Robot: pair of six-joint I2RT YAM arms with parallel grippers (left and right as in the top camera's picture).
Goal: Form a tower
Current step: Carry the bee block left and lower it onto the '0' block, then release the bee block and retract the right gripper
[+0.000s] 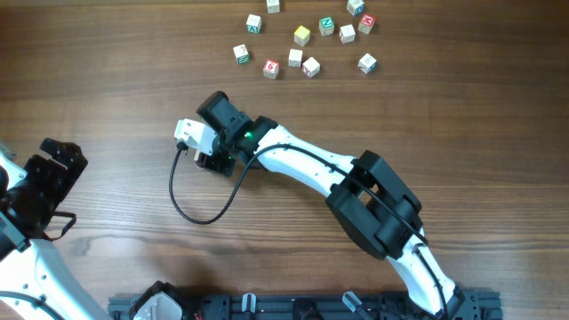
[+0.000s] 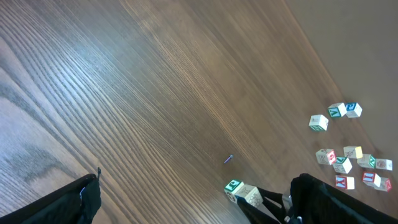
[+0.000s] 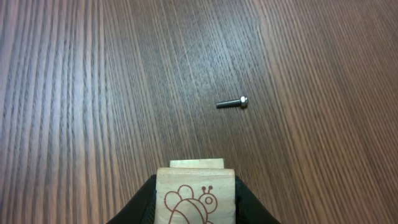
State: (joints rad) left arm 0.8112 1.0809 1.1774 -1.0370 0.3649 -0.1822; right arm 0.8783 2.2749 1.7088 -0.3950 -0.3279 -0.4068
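Observation:
Only the second cube's edge shows past the held cube, so the held cube would rest on the second cube, and I need to open my right gripper now.
My right gripper [image 3: 196, 193] is shut on a pale wooden cube [image 3: 196, 198] with a red bee drawing. Just past it shows the edge of a second pale cube [image 3: 196, 163], touching it. In the left wrist view these two make the small tower: a green-marked cube [image 2: 234, 185] against the held cube [image 2: 253, 196], with the right gripper's black fingers [image 2: 273, 205] around it. From overhead the right gripper [image 1: 213, 162] is left of centre and its wrist hides the cubes. At the table's left edge my left gripper [image 1: 64, 188] [image 2: 199, 196] is open and holds nothing.
Several loose letter cubes [image 1: 302, 40] [image 2: 348, 163] lie scattered at the far side of the table. A small metal screw [image 3: 232, 103] lies on the wood just beyond the held cube. A black cable [image 1: 191, 209] loops from the right wrist over the table.

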